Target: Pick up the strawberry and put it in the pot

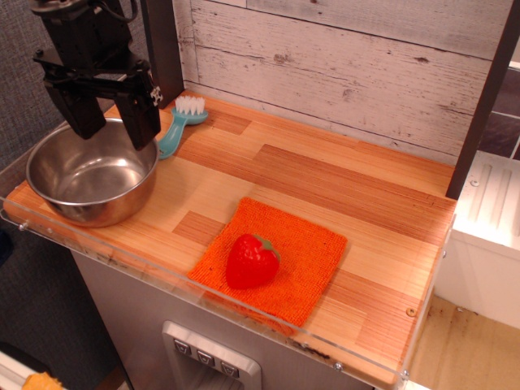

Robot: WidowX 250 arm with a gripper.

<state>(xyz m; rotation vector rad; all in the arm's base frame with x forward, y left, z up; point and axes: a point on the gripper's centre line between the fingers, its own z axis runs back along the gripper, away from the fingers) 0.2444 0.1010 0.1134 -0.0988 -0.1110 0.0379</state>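
Observation:
I will put the strawberry in the pot point(91, 180), so next my gripper will take hold of the strawberry by its round red body point(250, 264).
The strawberry point(251, 261) is glossy red with a small green top and lies on a flat orange woven cloth point(272, 260) near the front edge of the wooden table. The pot point(91, 180) is a round shiny steel bowl at the far left and looks empty. My gripper point(112, 128) hangs over the pot's back rim, far left of the strawberry. Its two black fingers point(140, 118) stand apart and hold nothing.
A teal brush with white bristles point(180, 123) lies just right of the pot, by the whitewashed plank wall. A clear acrylic lip point(244, 313) runs along the table's front edge. A dark post point(486, 97) stands at the right.

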